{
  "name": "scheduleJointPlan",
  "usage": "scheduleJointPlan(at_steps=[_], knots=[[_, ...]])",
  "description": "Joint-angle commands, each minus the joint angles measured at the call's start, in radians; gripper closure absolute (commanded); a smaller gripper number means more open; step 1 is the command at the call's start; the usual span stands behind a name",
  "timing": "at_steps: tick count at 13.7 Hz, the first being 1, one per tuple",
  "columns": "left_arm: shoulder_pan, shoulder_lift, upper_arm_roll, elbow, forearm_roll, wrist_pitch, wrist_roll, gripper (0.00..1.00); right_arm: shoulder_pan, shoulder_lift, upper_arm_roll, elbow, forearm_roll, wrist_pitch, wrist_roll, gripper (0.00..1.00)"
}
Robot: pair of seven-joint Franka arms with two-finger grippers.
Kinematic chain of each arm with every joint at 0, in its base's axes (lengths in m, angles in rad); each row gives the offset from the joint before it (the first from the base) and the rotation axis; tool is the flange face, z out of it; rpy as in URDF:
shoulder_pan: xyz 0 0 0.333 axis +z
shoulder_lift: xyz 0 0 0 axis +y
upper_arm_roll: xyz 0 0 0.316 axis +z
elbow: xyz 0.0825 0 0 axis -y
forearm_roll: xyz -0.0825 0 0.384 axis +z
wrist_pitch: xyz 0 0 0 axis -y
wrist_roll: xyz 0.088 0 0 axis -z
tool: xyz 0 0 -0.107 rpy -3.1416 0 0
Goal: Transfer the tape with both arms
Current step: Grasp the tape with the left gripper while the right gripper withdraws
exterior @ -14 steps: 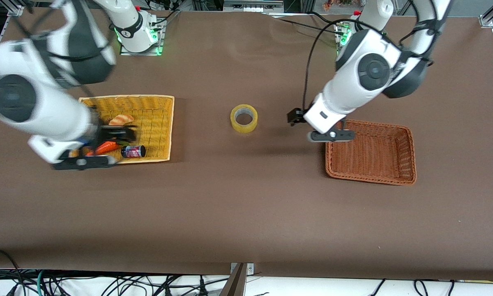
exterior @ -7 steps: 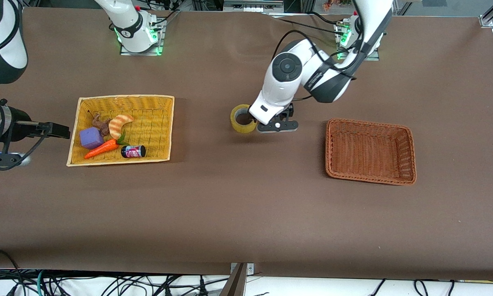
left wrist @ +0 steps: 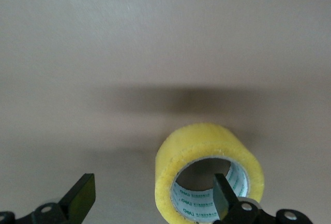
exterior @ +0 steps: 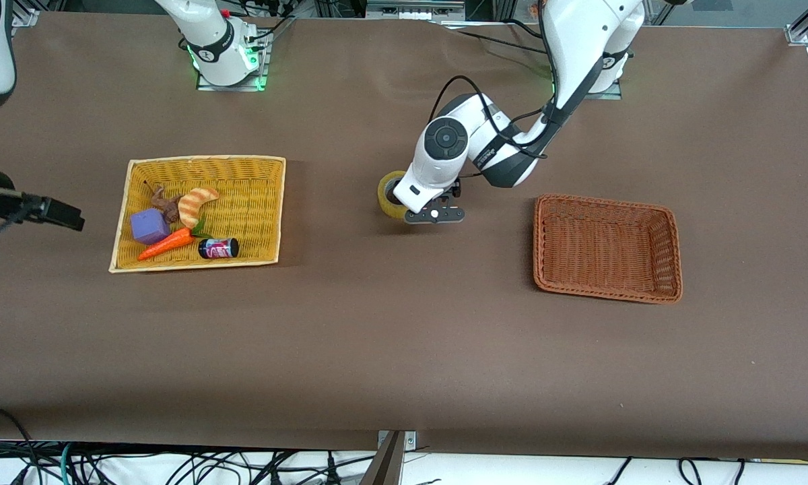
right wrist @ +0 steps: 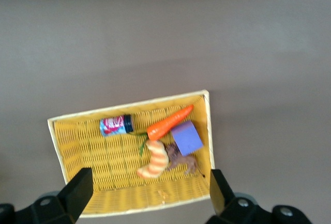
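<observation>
The left gripper will next move the tape into the brown wicker basket, and it will grab the side of the tape's ring (exterior: 384,194) to do so.
The tape (exterior: 389,197), a yellowish roll with a grey-white core, lies flat in the middle of the table. My left gripper (exterior: 423,207) is just above it, open. In the left wrist view the tape (left wrist: 199,144) sits close under the gripper (left wrist: 150,202): one finger is above the ring's hole, the other stands well apart outside the roll, and the wall between them is not pinched. My right gripper (right wrist: 149,194) is open and empty, high up beside the yellow basket (right wrist: 103,157) at the right arm's end of the table; its wrist (exterior: 13,202) shows at the front view's edge.
The yellow basket (exterior: 269,202) holds a striped croissant toy (exterior: 197,204), a purple cube (exterior: 149,225), a carrot (exterior: 167,244), a small can (exterior: 218,248) and a brown toy (exterior: 165,204). A brown wicker basket (exterior: 602,202), with nothing in it, stands toward the left arm's end.
My left gripper moved from over the brown basket's rim to over the tape. My right arm drew away from the yellow basket toward its table end and rose.
</observation>
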Motion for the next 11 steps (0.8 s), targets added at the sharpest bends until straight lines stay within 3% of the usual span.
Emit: scheduleJointPlan(at_steps=[1,6,7,8,10,11], knots=[[-0.032,0.023,0.003,-0.01,0.03,0.037,-0.022,0.0,0.038,-0.254,-0.033,-0.254,0.022,0.046,0.017,0.0],[-0.033,0.046,0.005,-0.036,0.078,0.057,-0.028,0.0,0.064,-0.262,-0.054,-0.266,0.022,0.05,-0.156,0.0],[-0.032,0.048,0.005,-0.036,0.078,0.055,-0.029,0.1,0.066,-0.259,-0.054,-0.271,0.022,0.053,-0.152,0.0],[-0.032,0.048,0.005,-0.034,0.078,0.055,-0.029,0.39,0.07,-0.244,-0.054,-0.265,0.022,0.053,-0.15,0.0],[-0.027,0.048,0.006,-0.031,0.078,0.046,-0.019,0.85,0.066,-0.213,-0.054,-0.219,0.041,0.042,-0.161,0.0],[-0.027,0.049,0.006,-0.033,0.078,0.043,-0.016,1.0,0.066,-0.199,-0.054,-0.207,0.045,0.042,-0.161,0.0]])
